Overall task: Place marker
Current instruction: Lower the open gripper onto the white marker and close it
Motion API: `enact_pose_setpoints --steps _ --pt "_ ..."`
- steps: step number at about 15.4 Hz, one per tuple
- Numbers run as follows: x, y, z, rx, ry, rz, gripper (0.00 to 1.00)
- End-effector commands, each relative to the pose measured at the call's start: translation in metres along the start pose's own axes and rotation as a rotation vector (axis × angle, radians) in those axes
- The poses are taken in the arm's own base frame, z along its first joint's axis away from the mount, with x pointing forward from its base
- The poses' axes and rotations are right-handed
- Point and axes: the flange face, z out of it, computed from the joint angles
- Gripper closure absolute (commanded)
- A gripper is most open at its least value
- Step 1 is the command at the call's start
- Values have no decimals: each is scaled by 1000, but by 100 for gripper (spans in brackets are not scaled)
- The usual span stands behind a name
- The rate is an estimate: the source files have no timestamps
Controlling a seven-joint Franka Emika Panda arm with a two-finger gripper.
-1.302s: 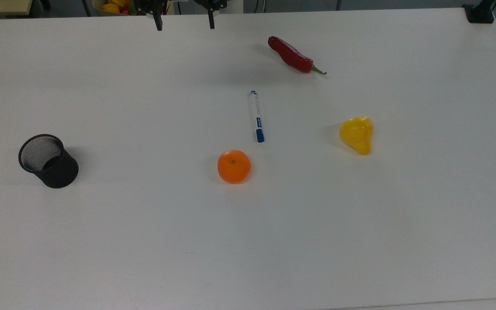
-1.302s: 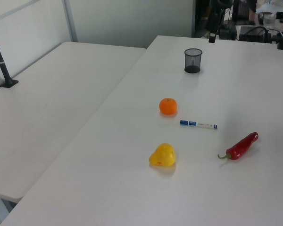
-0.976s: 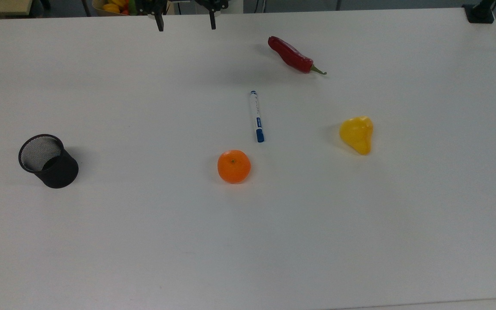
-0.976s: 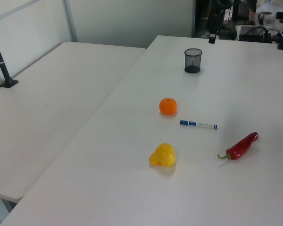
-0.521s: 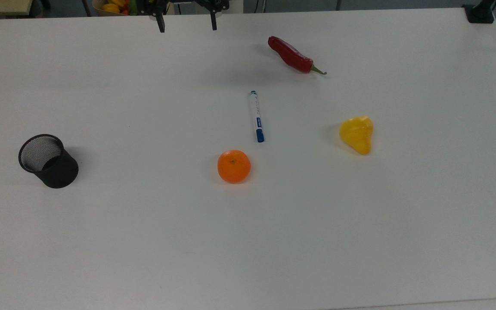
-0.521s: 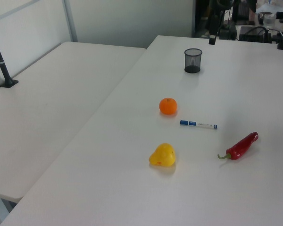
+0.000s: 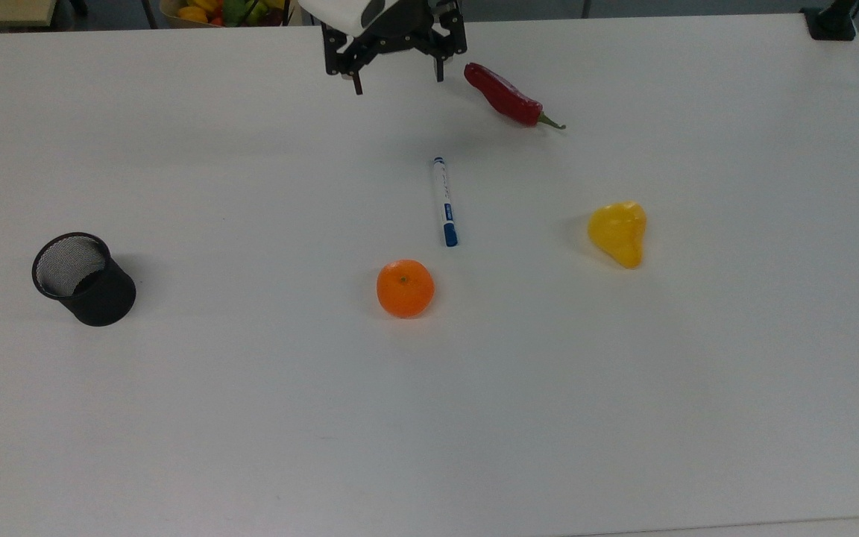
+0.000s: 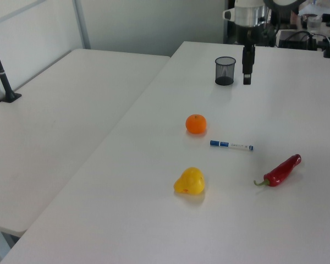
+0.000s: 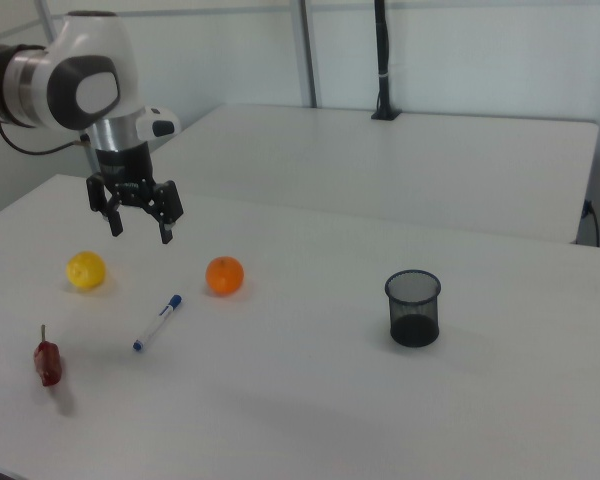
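Next, my gripper grabs the marker by its white body (image 8: pixel 237 146) and then places the marker in the black mesh cup (image 8: pixel 225 71).
The marker (image 7: pixel 444 201) is a slim white pen with a blue cap, lying flat on the white table (image 7: pixel 250 410) near its middle. It also shows in the left view (image 8: pixel 231 145) and the right view (image 9: pixel 158 322). My gripper (image 7: pixel 398 83) hangs open and empty above the table's far part. In the top view it is above and slightly left of the marker, apart from it. In the left view the gripper (image 8: pixel 246 77) hangs just right of the cup. In the right view the gripper (image 9: pixel 140 233) hovers above the marker, with its two fingers spread wide.
A black mesh cup (image 7: pixel 84 278) stands at the top view's left. An orange (image 7: pixel 405 288) sits just below the marker's cap. A red chili (image 7: pixel 508 97) lies right of the gripper, and a yellow fruit (image 7: pixel 618 233) sits right of the marker.
The gripper has come in from the table's far edge, moving to the top view's right and closer to the marker. The objects on the table have not moved.
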Motion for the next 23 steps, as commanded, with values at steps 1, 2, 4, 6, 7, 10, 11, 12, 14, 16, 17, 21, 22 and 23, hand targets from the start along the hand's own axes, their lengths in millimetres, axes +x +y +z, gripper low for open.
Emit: enact_pose_setpoints --steps 1,2,4,6,7,10,11,12,14,16,17,21,22,23 --pt "6 -14 45 -21 31 -31 0" --pt "7 -21 59 -22 43 -33 0" --pt "13 -26 79 -22 53 1 0" --pt "21 -29 102 -23 29 26 0" --pt "28 -34 114 -23 43 31 0" --pt "39 -45 146 -25 39 48 0" --pt "42 -48 155 -32 39 44 0" --pt "43 -48 164 -41 36 45 0" --pt "47 -47 178 -54 36 52 0" --pt "50 -46 190 -60 39 50 0" --pt "50 -46 194 -66 35 44 0" --pt "50 -46 201 -83 23 30 30" --pt "49 -46 202 -82 21 31 38" --pt "49 -46 204 -82 17 29 42"
